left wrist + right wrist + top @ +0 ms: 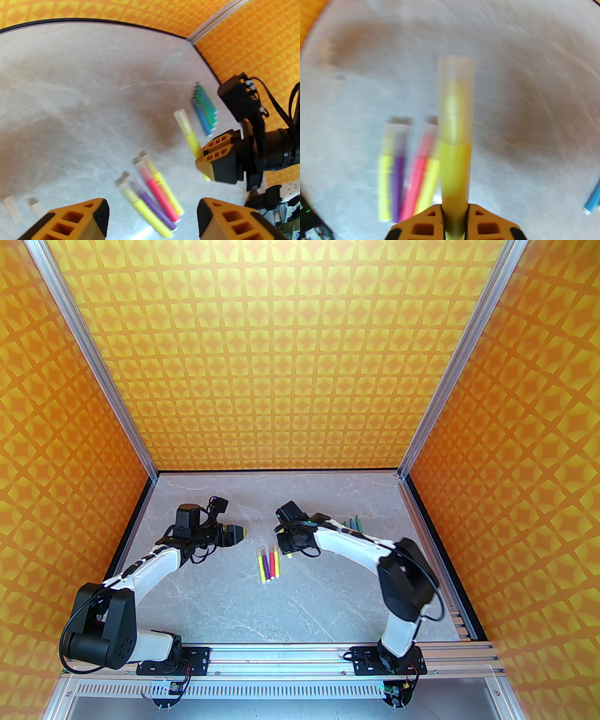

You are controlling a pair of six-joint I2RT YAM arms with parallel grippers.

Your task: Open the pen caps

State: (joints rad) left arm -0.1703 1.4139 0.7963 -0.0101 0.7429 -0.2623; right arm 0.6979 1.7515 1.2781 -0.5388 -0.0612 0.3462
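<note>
The left gripper will next grab the yellow pen's clear cap to pull the pen open, away from the body of the pen that the right gripper holds.
My right gripper is shut on the barrel of a yellow pen. Its clear cap is on and points away from the fingers. In the left wrist view the same right gripper holds this yellow pen above the table, cap at the top. My left gripper is open and holds nothing, a short way left of the right gripper. Several capped pens, yellow, purple and pink, lie side by side on the table between the arms.
Blue and green pens lie in a bunch at the back right, behind the right arm. Two loose clear caps rest on the grey marble table to the left. Orange patterned walls enclose the table.
</note>
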